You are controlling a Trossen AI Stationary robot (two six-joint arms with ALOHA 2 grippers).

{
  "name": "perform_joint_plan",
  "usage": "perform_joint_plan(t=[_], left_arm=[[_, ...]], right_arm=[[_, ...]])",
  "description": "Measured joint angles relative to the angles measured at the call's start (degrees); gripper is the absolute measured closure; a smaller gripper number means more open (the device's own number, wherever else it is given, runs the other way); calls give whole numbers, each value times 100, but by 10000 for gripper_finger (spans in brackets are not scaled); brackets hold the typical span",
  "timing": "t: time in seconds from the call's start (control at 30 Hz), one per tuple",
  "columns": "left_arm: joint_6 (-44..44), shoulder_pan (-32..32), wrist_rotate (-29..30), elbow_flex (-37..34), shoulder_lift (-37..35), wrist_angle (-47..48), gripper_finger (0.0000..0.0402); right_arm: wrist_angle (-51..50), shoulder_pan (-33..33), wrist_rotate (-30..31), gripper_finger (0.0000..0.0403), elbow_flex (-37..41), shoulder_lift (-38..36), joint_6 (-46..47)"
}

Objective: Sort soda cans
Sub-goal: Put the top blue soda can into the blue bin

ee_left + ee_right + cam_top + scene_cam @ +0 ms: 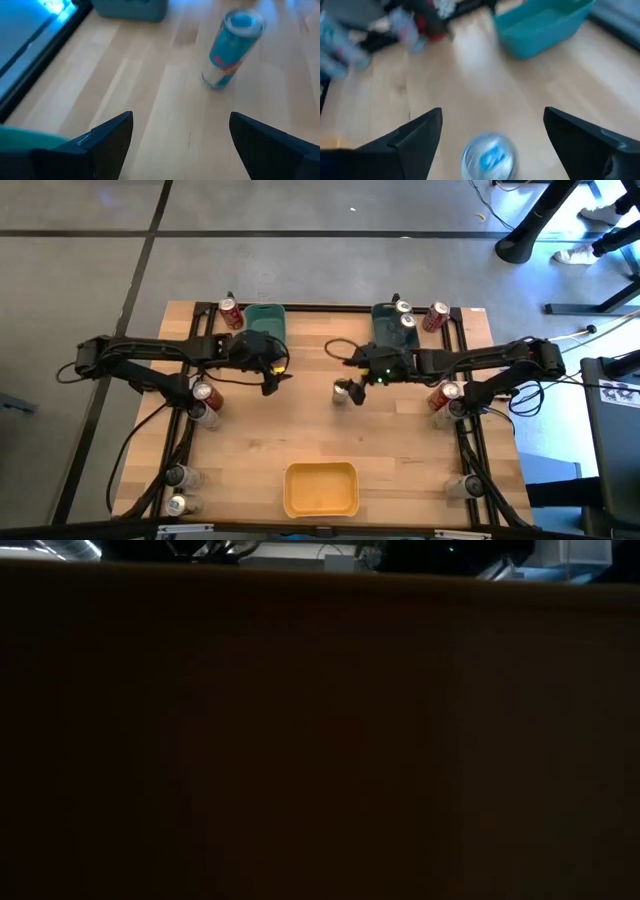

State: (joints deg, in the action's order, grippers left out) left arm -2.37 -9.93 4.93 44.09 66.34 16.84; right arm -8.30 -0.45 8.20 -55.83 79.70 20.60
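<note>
The silver-and-blue can needs to go into the dark teal bin [380, 330]. My right gripper will next grab the can by its upper sides beneath the lid [341, 393] to sort it.
A silver-and-blue soda can [343, 392] stands upright on the wooden table near its middle. My right gripper [354, 384] hovers over it, open; in the right wrist view the can's top [489, 157] shows between the two fingers, touching neither. My left gripper [271, 383] is open to the left of that can, above bare wood, and sees it standing farther off [231, 47]. Two cans [405, 314] sit in the dark teal bin [380, 330]. Red cans [231, 313] [436, 317] stand at the far edge.
A teal bin [266, 318] stands at the far left and a yellow bin [321, 488] at the near edge. More cans stand beside both arms [205, 395] [445, 395] and at the near corners [178, 490] [455, 485]. The low view is dark.
</note>
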Motion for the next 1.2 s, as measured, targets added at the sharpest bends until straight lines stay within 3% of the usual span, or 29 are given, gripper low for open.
perform_joint_plan(t=[0.23, 0.83, 1.2], left_arm=[[-125, 19, -4, -209, 24, -339, 84], [-40, 19, -4, -231, 24, -428, 84], [-22, 19, -4, -231, 24, -430, 84]], right_arm=[[-291, 280, 426, 49, 9, 433, -278], [-261, 308, 656, 61, 11, 843, -361], [-134, 311, 754, 185, -16, 1091, -264]])
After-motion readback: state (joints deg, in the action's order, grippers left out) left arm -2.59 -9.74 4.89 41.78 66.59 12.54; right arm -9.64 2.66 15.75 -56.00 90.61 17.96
